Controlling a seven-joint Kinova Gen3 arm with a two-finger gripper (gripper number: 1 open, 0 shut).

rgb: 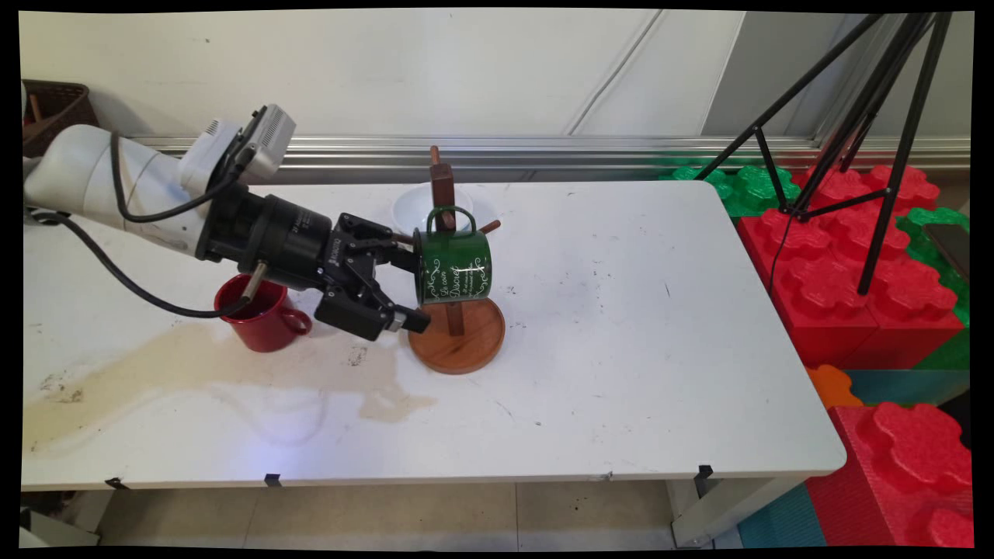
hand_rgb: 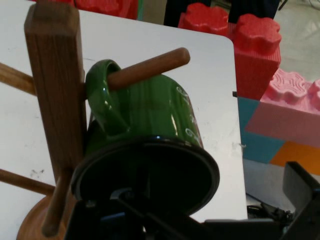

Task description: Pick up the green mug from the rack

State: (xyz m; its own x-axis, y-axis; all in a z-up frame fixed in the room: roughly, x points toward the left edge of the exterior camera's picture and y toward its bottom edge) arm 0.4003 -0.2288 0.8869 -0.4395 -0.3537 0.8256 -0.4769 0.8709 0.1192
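Observation:
The green mug's looped handle [rgb: 451,210] will stay free to slip off the wooden peg, because my gripper will grab the green mug by its dark rim [rgb: 416,267].
A green enamel mug [rgb: 454,266] with white lettering hangs by its handle on a peg of the wooden mug tree [rgb: 458,335], lying on its side with one dark round end toward the hand. My gripper [rgb: 413,289] is at the mug's left end, open. Its upper finger reaches the mug's left rim and its lower finger [rgb: 410,320] sits below, beside the tree's round base. In the hand view the green mug [hand_rgb: 150,115] fills the centre, its handle looped over the peg [hand_rgb: 150,67] next to the post [hand_rgb: 55,75]. One black finger [hand_rgb: 301,197] shows at the lower right.
A red mug [rgb: 264,314] stands under the wrist, left of the tree. A white bowl [rgb: 443,206] sits behind the tree. The arm's brownish shadow [rgb: 194,365] falls over the table's left front. Red and green foam blocks [rgb: 846,256] and a black tripod [rgb: 854,132] stand at the right.

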